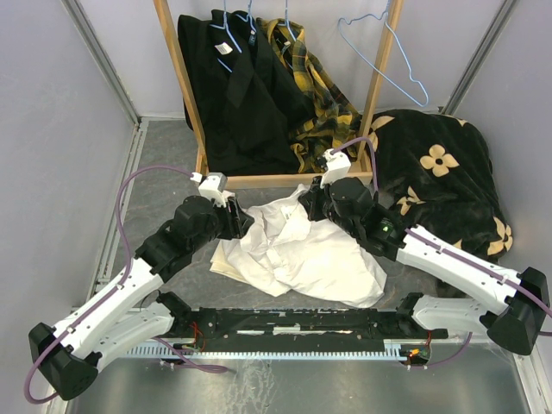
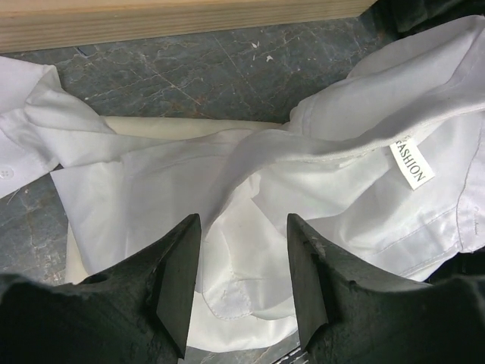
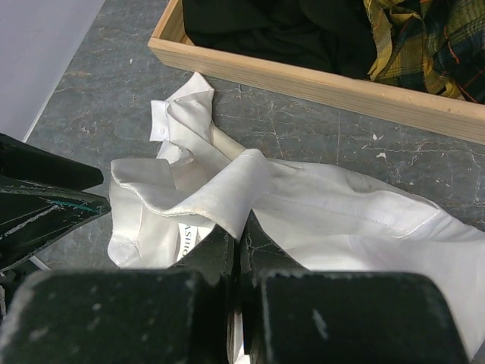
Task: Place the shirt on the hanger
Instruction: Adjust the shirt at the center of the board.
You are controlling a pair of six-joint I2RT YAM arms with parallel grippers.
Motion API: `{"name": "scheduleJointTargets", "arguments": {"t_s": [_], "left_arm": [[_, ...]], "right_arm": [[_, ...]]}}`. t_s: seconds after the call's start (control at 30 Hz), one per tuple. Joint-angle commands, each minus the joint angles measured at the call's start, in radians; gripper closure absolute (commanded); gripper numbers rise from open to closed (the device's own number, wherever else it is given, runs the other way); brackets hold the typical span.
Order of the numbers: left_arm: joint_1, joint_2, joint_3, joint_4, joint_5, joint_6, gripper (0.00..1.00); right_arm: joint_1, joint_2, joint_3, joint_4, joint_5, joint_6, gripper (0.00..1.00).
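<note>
My left gripper pinches the shirt's collar across the label from my right gripper next, to spread it for the hanger [image 1: 384,52].
The white shirt [image 1: 302,254] lies crumpled on the grey table between both arms, its collar label [image 2: 410,164] facing up. My right gripper [image 3: 246,227] is shut on a raised fold of the shirt [image 3: 341,212] near the collar. My left gripper [image 2: 242,277] hovers open just above the shirt [image 2: 227,174], with cloth showing between its fingers [image 2: 180,280] but nothing pinched. In the top view the left gripper [image 1: 247,222] is at the shirt's left edge and the right gripper [image 1: 312,207] at its upper edge. The empty light-blue hanger [image 1: 384,52] hangs on the rack's right post.
A cream-yellow cloth [image 1: 226,259] lies partly under the shirt. The wooden rack base [image 1: 259,179] stands just behind, holding black garments [image 1: 233,86] and a plaid shirt [image 1: 319,95]. A black flowered blanket [image 1: 440,172] lies at the right. A black bar [image 1: 293,323] runs along the near edge.
</note>
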Motion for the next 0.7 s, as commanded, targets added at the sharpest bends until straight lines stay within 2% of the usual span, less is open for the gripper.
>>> {"name": "scheduleJointTargets", "arguments": {"t_s": [0.0, 0.33, 0.57, 0.67], "left_arm": [[-0.004, -0.002, 0.008, 0.021, -0.009, 0.058, 0.43], [-0.004, 0.044, 0.036, -0.017, -0.070, 0.116, 0.44], [-0.004, 0.026, -0.013, 0.099, 0.032, 0.079, 0.45], [-0.004, 0.026, -0.032, 0.139, 0.054, 0.061, 0.50]], "right_arm": [[-0.001, -0.026, 0.051, 0.021, 0.003, -0.011, 1.00], [-0.001, -0.050, 0.070, 0.024, -0.043, -0.002, 1.00], [-0.001, -0.060, 0.099, 0.002, -0.058, -0.008, 1.00], [-0.001, -0.061, 0.101, 0.000, -0.060, -0.005, 1.00]]}}
